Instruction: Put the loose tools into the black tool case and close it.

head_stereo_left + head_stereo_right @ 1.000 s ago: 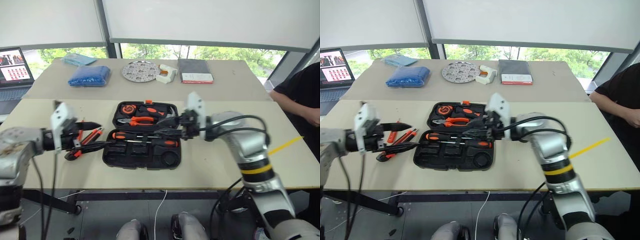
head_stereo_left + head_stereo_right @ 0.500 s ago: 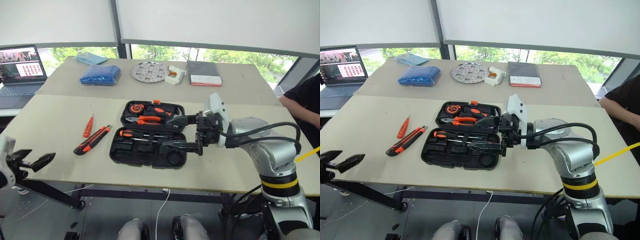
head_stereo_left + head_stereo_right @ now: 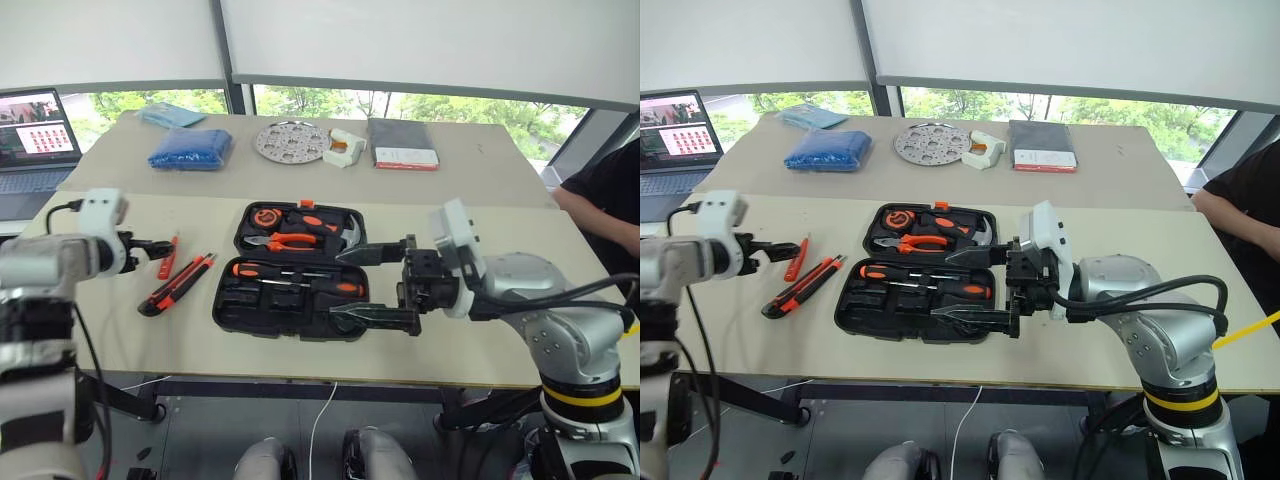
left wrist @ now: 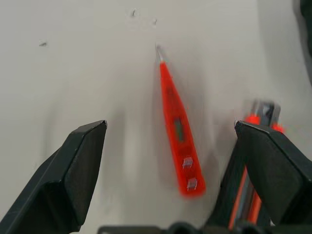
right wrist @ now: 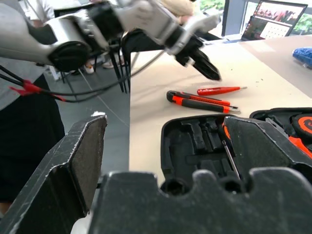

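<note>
My left gripper moves lower next, before it closes on the tool: my fingers stop above the small orange tool, so closing now would miss the tool.
The black tool case [image 3: 262,308] lies open in the middle of the table. Two orange-and-black screwdrivers [image 3: 295,273] lie in its near half. To its left on the bare table are the small orange tool [image 3: 167,255] and the utility knife [image 3: 178,283]. My left gripper [image 3: 152,246] is open just left of the small orange tool; in the left wrist view that tool [image 4: 178,131] lies between the spread fingers, untouched. My right gripper [image 3: 368,286] hangs open and empty over the case's right side, pointing left. The tape roll is out of view.
Hammer, pliers and tape measure [image 3: 258,216] sit in the case's far half. On the back table are blue bags [image 3: 185,150], a round metal disc [image 3: 285,140], a white object [image 3: 342,147] and a dark grey box [image 3: 403,143]; a laptop [image 3: 25,125] stands to the left of it. A person [image 3: 610,195] sits at the right.
My left arm came down a little and moved across to the small orange tool. My right gripper opened wider and drew back towards the case's near right side. The camera shifted.
</note>
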Controlling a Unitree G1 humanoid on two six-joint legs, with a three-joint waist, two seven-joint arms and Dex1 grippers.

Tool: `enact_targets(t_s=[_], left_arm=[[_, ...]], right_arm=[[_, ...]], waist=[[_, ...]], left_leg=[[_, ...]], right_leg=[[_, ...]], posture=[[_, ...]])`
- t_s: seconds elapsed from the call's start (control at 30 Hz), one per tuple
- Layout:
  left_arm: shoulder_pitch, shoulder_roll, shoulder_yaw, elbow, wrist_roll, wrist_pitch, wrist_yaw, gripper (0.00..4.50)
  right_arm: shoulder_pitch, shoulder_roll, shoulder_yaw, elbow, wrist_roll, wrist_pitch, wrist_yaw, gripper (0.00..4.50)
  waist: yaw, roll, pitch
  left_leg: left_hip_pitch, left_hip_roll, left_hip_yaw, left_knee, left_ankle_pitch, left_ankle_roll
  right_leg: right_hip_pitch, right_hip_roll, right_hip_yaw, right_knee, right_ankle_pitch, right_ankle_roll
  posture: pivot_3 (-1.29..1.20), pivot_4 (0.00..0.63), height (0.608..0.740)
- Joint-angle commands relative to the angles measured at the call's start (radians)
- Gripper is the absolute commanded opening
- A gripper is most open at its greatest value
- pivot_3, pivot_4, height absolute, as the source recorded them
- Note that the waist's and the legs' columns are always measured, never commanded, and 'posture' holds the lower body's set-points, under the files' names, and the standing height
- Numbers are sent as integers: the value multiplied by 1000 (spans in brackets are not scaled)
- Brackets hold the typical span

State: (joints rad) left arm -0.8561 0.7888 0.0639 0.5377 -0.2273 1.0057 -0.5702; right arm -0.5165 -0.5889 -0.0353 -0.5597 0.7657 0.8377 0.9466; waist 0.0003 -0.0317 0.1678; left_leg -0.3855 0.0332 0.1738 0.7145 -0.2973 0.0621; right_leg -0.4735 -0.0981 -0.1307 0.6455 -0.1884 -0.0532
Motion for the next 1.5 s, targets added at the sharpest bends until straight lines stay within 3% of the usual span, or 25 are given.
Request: enact_targets(t_s=[0.03, 0.13, 0.17, 0.2, 0.4, 0.47, 0.6, 0.77, 0.87, 1.03, 1.13, 1.33, 1.5], left_arm=[[-104, -33, -49, 166, 67, -43, 16, 4500], [-162, -63, -64, 289, 99, -65, 43, 4500], [-174, -68, -64, 323, 109, -82, 51, 3978], [-183, -70, -63, 351, 116, -99, 55, 3817], [-198, -67, -38, 430, 126, -146, 53, 1511], [-196, -66, -34, 440, 131, -151, 55, 1511], [-191, -65, -34, 451, 140, -160, 54, 432], [-201, -20, -60, 409, 163, -274, -29, 368], [-176, 21, -111, 222, 137, -444, -293, 368], [-103, 83, -185, -137, 17, -534, -747, 368], [-80, 98, -260, -227, 19, -559, -904, 368], [-107, 42, -445, -115, 186, -820, -1026, 368], [-176, -61, -480, 65, 230, -934, -1042, 368]], right_arm=[[18, -23, -42, -61, 50, 5, -41, 4473], [33, -45, -50, -75, 63, 4, -62, 4473], [35, -53, -56, -75, 69, 4, -71, 4500], [38, -60, -63, -75, 75, 5, -79, 4500], [63, -91, -91, -76, 111, 4, -117, 4500], [67, -98, -91, -78, 119, 2, -124, 4500], [67, -108, -87, -73, 128, -3, -130, 4500], [67, -153, -72, -50, 115, 7, -120, 4500], [97, -207, -71, -53, 107, 14, -98, 4500], [157, -244, -65, -79, 64, -20, -105, 4500], [179, -236, -65, -95, 53, -27, -124, 4500], [219, -212, -79, -146, 59, -18, -184, 4500], [264, -213, -117, -184, 79, -10, -225, 4500]], waist=[[-5, -1, 0], [-13, -2, 1], [-14, -2, 1], [-15, -2, 1], [-14, -2, 1], [-12, -2, 1], [-13, -2, 1], [-14, -2, 1], [-12, -4, 2], [1, -4, 2], [1, -3, 2], [0, -3, 2], [11, -3, 2]], left_leg=[[0, 0, 0, 0, 0, 0], [0, 1, 0, 0, 0, 0], [1, 1, 0, 0, 0, 0], [1, 1, 0, 0, 0, 0], [2, 1, 0, 1, 0, 0], [2, 1, 0, 1, 0, 0], [2, 0, 0, 1, 0, 0], [2, 1, 0, 1, 0, 1], [1, 1, 0, 1, 0, 0], [-3, 0, -1, 3, 0, 1], [-3, 0, -1, 4, 0, 1], [-2, 1, -1, 7, 0, 1], [-5, 2, -3, 12, -1, 5]], right_leg=[[0, 0, 1, 0, -2, 3], [0, 0, 2, 0, -3, 5], [0, 0, 2, 1, -3, 5], [0, 0, 3, 1, -3, 5], [0, -6, 4, 2, -3, 5], [0, -7, 3, 2, -3, 5], [0, -8, 4, 2, -3, 5], [0, -7, 3, 2, -3, 5], [0, -7, 2, 2, -3, 5], [-2, -11, -1, 1, 0, -1], [-1, -11, -1, 1, -3, 6], [-1, -7, 1, 2, -4, 6], [0, -8, -1, 3, -3, 8]], posture=[[0, 150, 718], [0, 150, 718], [0, 150, 718], [0, 150, 718], [0, 150, 718], [0, 150, 718], [0, 150, 718], [0, 150, 718], [0, 150, 718], [0, 150, 718], [0, 150, 718], [0, 150, 718], [0, 150, 718]])
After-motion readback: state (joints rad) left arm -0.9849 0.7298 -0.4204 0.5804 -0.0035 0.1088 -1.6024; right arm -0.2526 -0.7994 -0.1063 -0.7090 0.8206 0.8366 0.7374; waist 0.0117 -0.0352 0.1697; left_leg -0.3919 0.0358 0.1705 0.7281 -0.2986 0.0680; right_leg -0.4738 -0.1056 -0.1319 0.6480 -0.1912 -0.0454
